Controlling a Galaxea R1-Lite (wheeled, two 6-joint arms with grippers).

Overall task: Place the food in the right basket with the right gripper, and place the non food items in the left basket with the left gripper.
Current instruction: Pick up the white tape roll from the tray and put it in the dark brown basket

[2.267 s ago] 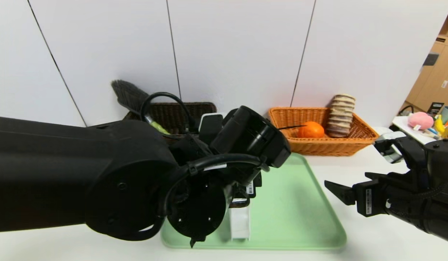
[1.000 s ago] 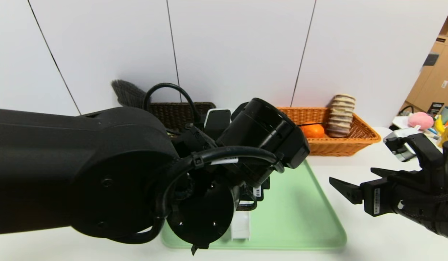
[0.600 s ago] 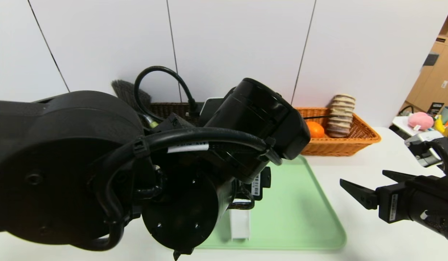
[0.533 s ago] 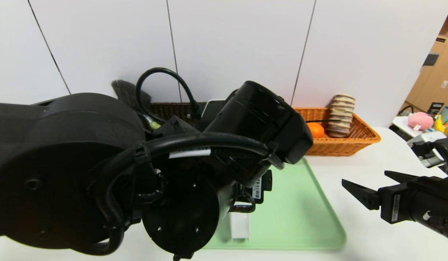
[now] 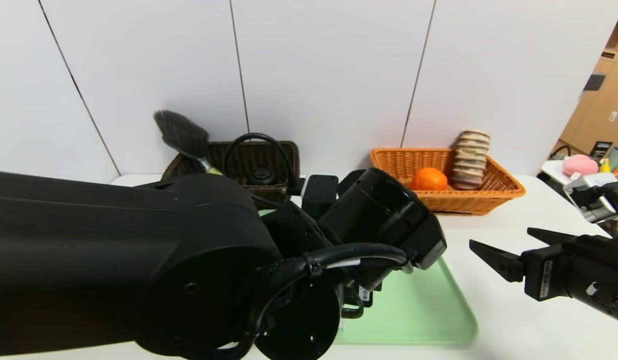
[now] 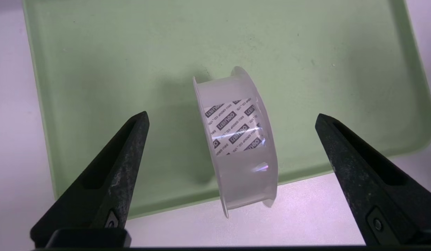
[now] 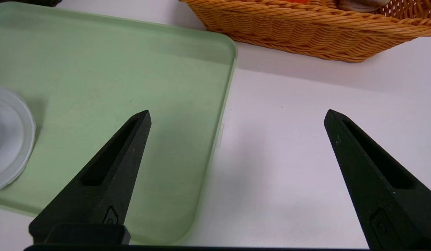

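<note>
I need to lower my left gripper before closing: its fingers are above the white spool (image 6: 236,139) in the left wrist view.
A white spool (image 6: 236,139) with a printed sticker stands on its edge on the green tray (image 6: 97,69), close to the tray's front rim. My left gripper (image 6: 232,115) hangs open above it, one finger on each side, not touching. The left arm hides this in the head view. The orange (image 5: 429,178) and the striped roll (image 5: 470,159) are in the right basket (image 5: 499,192). The left basket (image 5: 284,150) holds the brush (image 5: 181,132), bristles up, and a round black item (image 5: 261,176). My right gripper (image 5: 500,236) is open and empty over the table, right of the tray.
Both baskets stand against the white wall at the back. My bulky left arm (image 5: 139,260) covers the table's left half and much of the tray. A side table with a pink toy (image 5: 580,165) and small items is at the far right.
The left arm has dropped lower over the tray, uncovering more of the left basket and the orange. The right gripper has drifted slightly right. Both grippers stay open.
</note>
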